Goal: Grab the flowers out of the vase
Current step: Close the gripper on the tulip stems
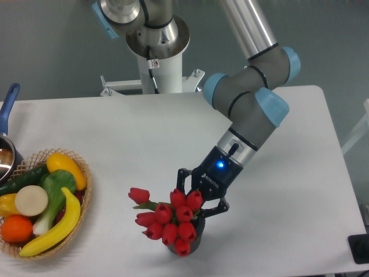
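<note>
The gripper grabs the flowers (171,222) by their stems just below the red buds next, to lift them out of the vase (196,238).
The flowers (171,222), a bunch of red tulip buds with green stems, stand in the vase (196,238), a small dark ribbed cup near the table's front edge. One bud (139,195) sticks out to the upper left. My gripper (195,203) reaches down from the upper right, right over the bunch. Its fingers (183,178) are closed on the stems beneath the top buds. The fingertips are hidden behind the buds. Most of the vase is hidden by the flowers.
A wicker basket (81,199) with a banana, an orange, a yellow pepper and greens sits at the left edge. A blue-handled pot (8,112) is behind it. The arm's white base (158,63) stands at the back. A dark object (360,249) lies at the far right.
</note>
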Controlling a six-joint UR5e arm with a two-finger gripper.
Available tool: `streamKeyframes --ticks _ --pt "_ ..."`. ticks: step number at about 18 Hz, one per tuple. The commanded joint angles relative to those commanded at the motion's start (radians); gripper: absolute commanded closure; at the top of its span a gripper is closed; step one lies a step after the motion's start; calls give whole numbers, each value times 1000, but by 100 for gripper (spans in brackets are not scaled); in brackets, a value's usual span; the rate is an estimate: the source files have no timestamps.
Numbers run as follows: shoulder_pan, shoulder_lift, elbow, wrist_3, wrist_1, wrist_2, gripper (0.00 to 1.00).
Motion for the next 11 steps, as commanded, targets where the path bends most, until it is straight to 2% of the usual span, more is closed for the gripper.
streamKeyframes --ticks 7,11 --pt "-3 80 3 -103 0 -12 100" --pt "-8 98 29 -112 2 -14 100"
